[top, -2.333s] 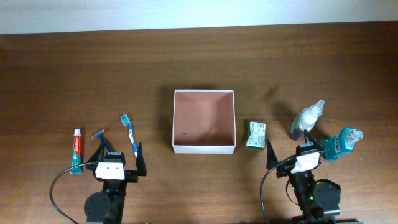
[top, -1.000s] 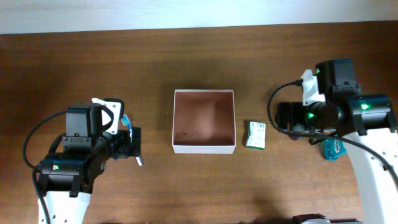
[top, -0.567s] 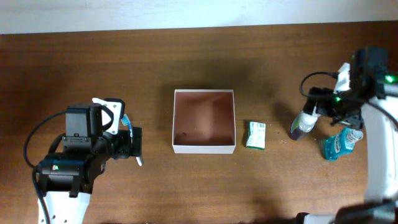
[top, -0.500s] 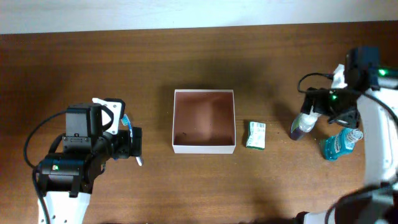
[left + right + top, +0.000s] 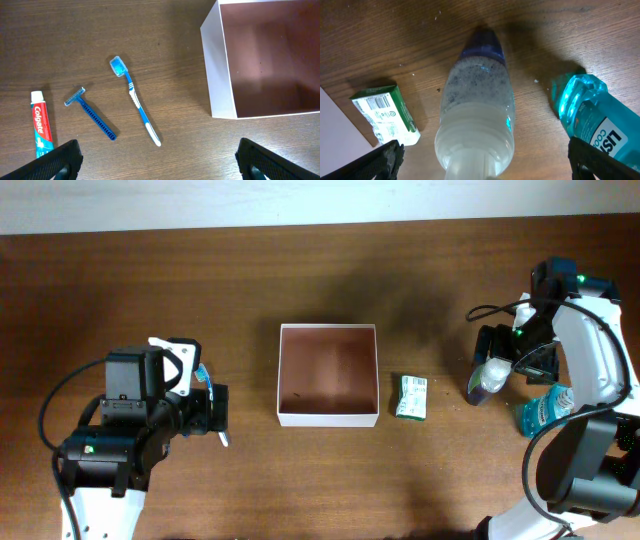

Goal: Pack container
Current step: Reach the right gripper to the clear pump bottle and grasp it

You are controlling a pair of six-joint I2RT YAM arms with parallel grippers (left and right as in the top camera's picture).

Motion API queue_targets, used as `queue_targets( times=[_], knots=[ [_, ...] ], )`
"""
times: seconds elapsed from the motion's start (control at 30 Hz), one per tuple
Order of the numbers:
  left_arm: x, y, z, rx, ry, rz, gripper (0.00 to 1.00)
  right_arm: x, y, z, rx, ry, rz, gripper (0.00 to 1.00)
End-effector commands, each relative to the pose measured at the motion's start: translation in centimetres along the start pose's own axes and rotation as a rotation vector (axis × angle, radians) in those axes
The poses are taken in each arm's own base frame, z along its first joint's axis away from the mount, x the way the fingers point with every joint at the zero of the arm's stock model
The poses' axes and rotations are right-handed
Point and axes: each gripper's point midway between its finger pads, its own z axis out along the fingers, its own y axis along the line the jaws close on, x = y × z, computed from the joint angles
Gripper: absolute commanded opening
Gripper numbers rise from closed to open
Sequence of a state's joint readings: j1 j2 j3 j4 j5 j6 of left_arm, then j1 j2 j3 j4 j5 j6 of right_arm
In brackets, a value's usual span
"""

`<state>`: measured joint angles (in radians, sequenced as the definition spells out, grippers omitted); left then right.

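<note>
Next, my right gripper grabs the clear bottle by its white cap (image 5: 496,369) (image 5: 475,134), so its purple base stays free to settle in the container.
The container (image 5: 327,419) is a shallow square box with white walls and a pinkish-brown inside, mid-table, with nothing in it. It also shows in the left wrist view (image 5: 218,70). My left gripper (image 5: 217,412) is open above the wood (image 5: 160,165), just short of a blue toothbrush (image 5: 136,100), a blue razor (image 5: 92,114) and a red-and-white toothpaste tube (image 5: 41,127). My right gripper (image 5: 505,358) is open, its fingers on either side of the top of a clear bottle with a purple base (image 5: 477,110) (image 5: 487,380), apart from it.
A small green-and-white box (image 5: 411,397) (image 5: 387,115) lies between the container and the clear bottle. A teal mouthwash bottle (image 5: 545,412) (image 5: 597,122) lies just right of the clear bottle. A white wall runs along the table's far edge.
My right arm has moved toward the back and a little to the right, its gripper turning, and is now over the clear bottle. The left arm has risen and tilted, and all the items are where they were.
</note>
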<state>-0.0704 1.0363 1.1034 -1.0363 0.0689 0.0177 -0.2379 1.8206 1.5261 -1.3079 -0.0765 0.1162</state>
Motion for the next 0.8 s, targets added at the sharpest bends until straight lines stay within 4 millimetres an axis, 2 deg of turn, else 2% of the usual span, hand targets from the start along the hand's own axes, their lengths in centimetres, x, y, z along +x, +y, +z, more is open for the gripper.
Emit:
queue_targets(
  times=[0.0,0.2,0.3,0.4,0.5,0.77],
  knots=[
    [-0.75,-0.13,-0.68,0.011,-0.026,-0.008,0.99,-0.70,-0.26,0.36,0.009,-0.003,-0.011,0.98],
    [-0.74,-0.13,-0.68,0.011,-0.026,-0.008,0.99,-0.89,-0.25,0.36,0.008,-0.010,-0.011,0.99],
    [-0.74,-0.13,-0.68,0.011,-0.026,-0.008,0.99,-0.89,-0.24,0.36,0.008,-0.011,-0.011,0.92],
    [-0.74,-0.13,-0.68,0.011,-0.026,-0.008,1.00,-0.87,-0.25,0.36,0.008,-0.010,-0.011,0.78],
    [-0.74,-0.13,-0.68,0.011,-0.026,-0.008,0.99,-0.88,-0.25,0.38,0.008,-0.010,-0.011,0.70],
    [-0.63,-0.14,-0.68,0.011,-0.021,-0.008,0.99,-0.75,-0.28,0.50,0.010,-0.001,-0.010,0.69]
  ],
)
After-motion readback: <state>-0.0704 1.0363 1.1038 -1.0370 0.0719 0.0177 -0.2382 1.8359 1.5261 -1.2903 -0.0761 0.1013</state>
